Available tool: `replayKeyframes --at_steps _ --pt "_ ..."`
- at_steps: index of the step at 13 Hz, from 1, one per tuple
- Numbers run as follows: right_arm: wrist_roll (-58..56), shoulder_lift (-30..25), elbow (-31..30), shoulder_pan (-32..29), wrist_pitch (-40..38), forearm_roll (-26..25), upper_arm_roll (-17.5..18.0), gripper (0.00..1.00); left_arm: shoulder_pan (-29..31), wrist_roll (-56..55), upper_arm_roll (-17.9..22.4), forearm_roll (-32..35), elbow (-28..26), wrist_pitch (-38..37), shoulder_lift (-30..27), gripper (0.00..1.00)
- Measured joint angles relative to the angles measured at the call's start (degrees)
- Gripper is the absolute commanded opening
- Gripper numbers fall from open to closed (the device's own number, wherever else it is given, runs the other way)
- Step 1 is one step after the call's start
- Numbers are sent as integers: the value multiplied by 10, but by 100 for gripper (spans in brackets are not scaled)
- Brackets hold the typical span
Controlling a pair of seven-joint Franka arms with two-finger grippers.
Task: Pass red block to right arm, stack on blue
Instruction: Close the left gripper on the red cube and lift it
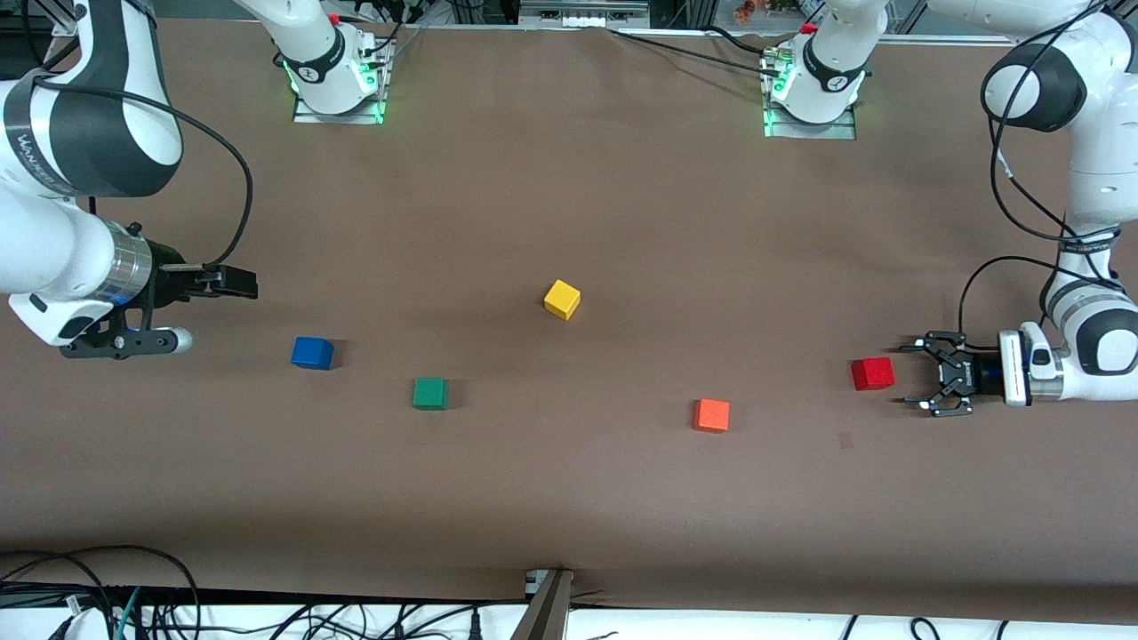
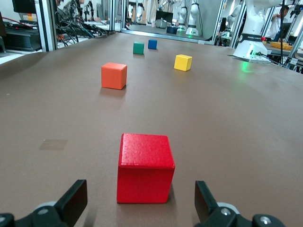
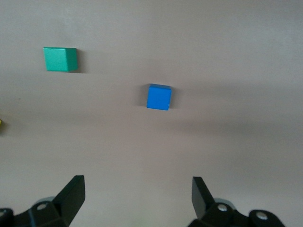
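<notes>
I will next grip the red block by its two opposite sides with my left gripper, so the red block's top side (image 2: 146,150) stays free for the right arm.
The red block (image 1: 872,373) (image 2: 144,168) rests on the brown table toward the left arm's end. My left gripper (image 1: 909,374) (image 2: 140,193) sits low at the table, open, its fingertips just short of the block on either side and not touching it. The blue block (image 1: 312,353) (image 3: 158,97) lies toward the right arm's end. My right gripper (image 1: 242,284) (image 3: 137,190) hovers open and empty above the table close to the blue block, which shows a little way ahead of its fingers in the right wrist view.
An orange block (image 1: 711,415) (image 2: 114,75) lies beside the red one, slightly nearer the front camera. A green block (image 1: 429,393) (image 3: 60,59) sits beside the blue one. A yellow block (image 1: 562,299) (image 2: 183,62) lies mid-table, farther back.
</notes>
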Motion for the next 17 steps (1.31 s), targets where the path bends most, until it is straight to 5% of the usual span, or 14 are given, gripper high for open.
replayKeyframes --at_steps 15,17 --pt "-1 10 0 2 3 5 1 100 -5 40 -5 -26 0 -18 23 99" --pt "0 10 0 6 6 8 2 100 -7 41 -5 -27 0 -18 23 72"
